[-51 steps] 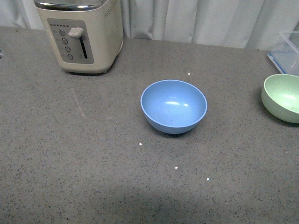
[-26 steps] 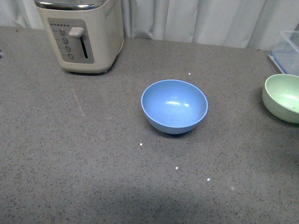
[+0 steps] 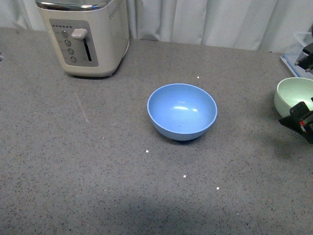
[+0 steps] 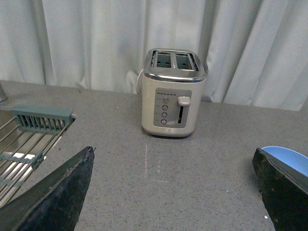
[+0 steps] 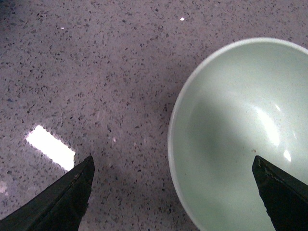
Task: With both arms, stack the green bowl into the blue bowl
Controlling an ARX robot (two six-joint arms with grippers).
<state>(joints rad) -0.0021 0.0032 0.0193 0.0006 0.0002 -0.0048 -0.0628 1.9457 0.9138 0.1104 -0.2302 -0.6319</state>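
Observation:
The green bowl's round opening is wider than the robot's open fingers. The right gripper next needs to grip the green bowl's thin rim point(image 5: 172, 163) so it can stack the green bowl.
The light blue bowl point(image 3: 182, 110) stands upright and empty in the middle of the grey countertop; its rim also shows in the left wrist view point(image 4: 288, 158). The pale green bowl point(image 3: 292, 96) stands at the right edge, partly hidden by my right gripper point(image 3: 304, 120). In the right wrist view the green bowl point(image 5: 240, 139) fills the right half of the frame, with bare counter at the left, and my right gripper point(image 5: 173, 192) is open above it, its jaws straddling the bowl's near rim. My left gripper point(image 4: 173, 192) is open and empty over bare counter; it is out of the front view.
A cream toaster point(image 3: 85, 36) stands at the back left, also in the left wrist view point(image 4: 173, 91). A clear plastic container point(image 3: 299, 54) sits at the back right behind the green bowl. A metal dish rack point(image 4: 29, 144) lies off to the left. White curtains close the back.
My right gripper has come into the front view at the right edge and now stands over the green bowl. Both bowls have stayed in place.

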